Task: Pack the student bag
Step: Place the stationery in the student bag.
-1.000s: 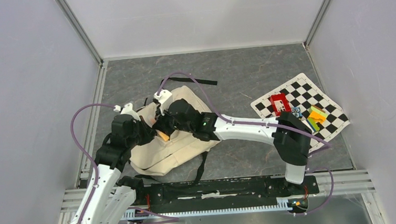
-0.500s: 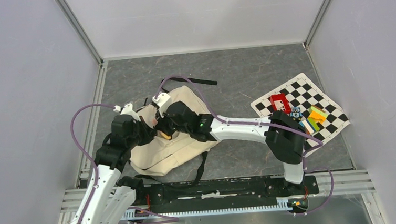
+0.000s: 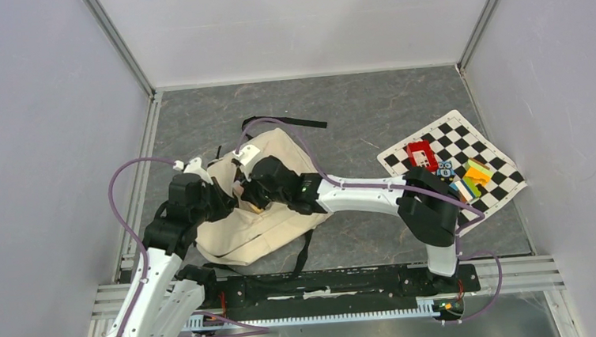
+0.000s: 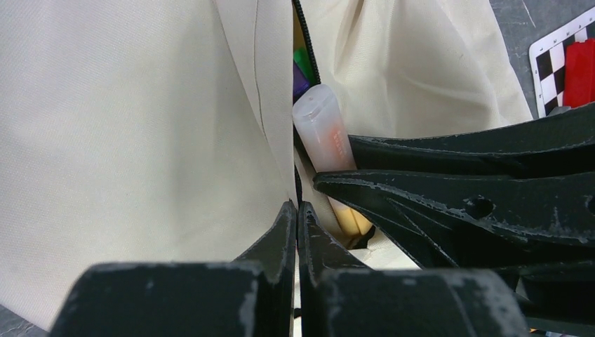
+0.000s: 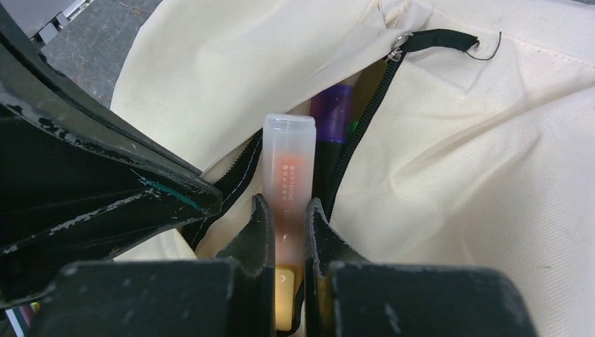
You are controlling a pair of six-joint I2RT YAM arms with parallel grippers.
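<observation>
The marker's yellow end lies above the zipper edge and the orange marker would drop short, so it is too early for my right gripper to open. I should move this gripper about 6 cm outward and about 4 cm to the right first, then let go of the marker.
The cream student bag (image 3: 270, 210) lies at the left middle of the floor, its black zipper slit open. My left gripper (image 4: 296, 210) is shut on the bag's fabric edge beside the zipper. My right gripper (image 5: 284, 210) is shut on a frosted orange marker (image 5: 288, 165) with a yellow end, its cap pointing into the slit. A purple marker (image 5: 331, 112) and something green lie inside the opening. In the left wrist view the orange marker (image 4: 324, 133) shows at the slit, with the right gripper's fingers (image 4: 449, 189) beside it. In the top view both grippers (image 3: 243, 194) meet over the bag.
A checkered mat (image 3: 435, 139) lies at the right with a red block (image 3: 420, 156) and a pile of coloured items (image 3: 474, 176). Black bag straps (image 3: 292, 122) trail at the far side and near edge. Grey walls enclose the floor.
My right gripper has moved a little to the right and down over the bag's opening with the marker. The left arm has hardly moved.
</observation>
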